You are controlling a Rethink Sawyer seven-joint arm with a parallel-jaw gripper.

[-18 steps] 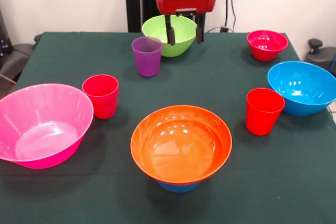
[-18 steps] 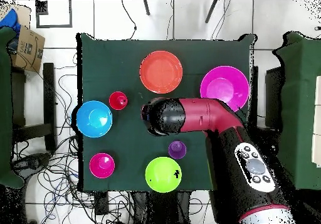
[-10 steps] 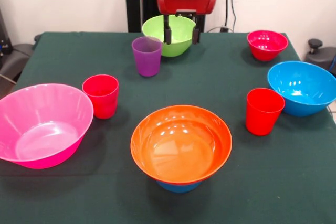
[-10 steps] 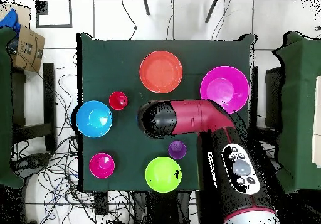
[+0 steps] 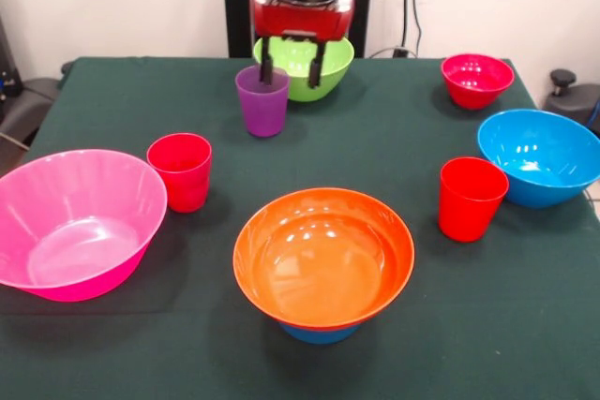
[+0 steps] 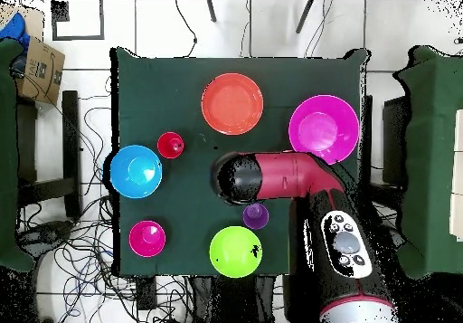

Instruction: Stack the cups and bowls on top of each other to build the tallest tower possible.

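Observation:
The purple cup's opening (image 5: pixel 262 80) is wider than the gap between my fingers, so next I should pinch the thin rim of the purple cup with my gripper, beside the lime green bowl (image 5: pixel 305 63).
My gripper (image 5: pixel 291 65) is open and empty. It hangs in front of the lime green bowl (image 5: pixel 305 63), just above and right of the purple cup (image 5: pixel 262 100), with its left finger over the cup's far rim. One red cup (image 5: pixel 180 170) stands left of centre and another (image 5: pixel 472 197) stands on the right. The orange bowl (image 5: pixel 323 255) sits on a small blue bowl (image 5: pixel 319 333) at the near middle. In the overhead view the arm (image 6: pixel 271 176) covers the gripper; the purple cup (image 6: pixel 255 215) and orange bowl (image 6: pixel 232 103) show.
A large pink bowl (image 5: pixel 75 222) stands near left, a large blue bowl (image 5: pixel 539 156) at right, and a small red-magenta bowl (image 5: pixel 476 79) at far right. The overhead view shows the pink bowl (image 6: pixel 324 128), blue bowl (image 6: pixel 136 171) and lime bowl (image 6: pixel 235 251).
My gripper has moved left in the front view, from in front of the green bowl's right side to beside the purple cup. No cup or bowl has moved.

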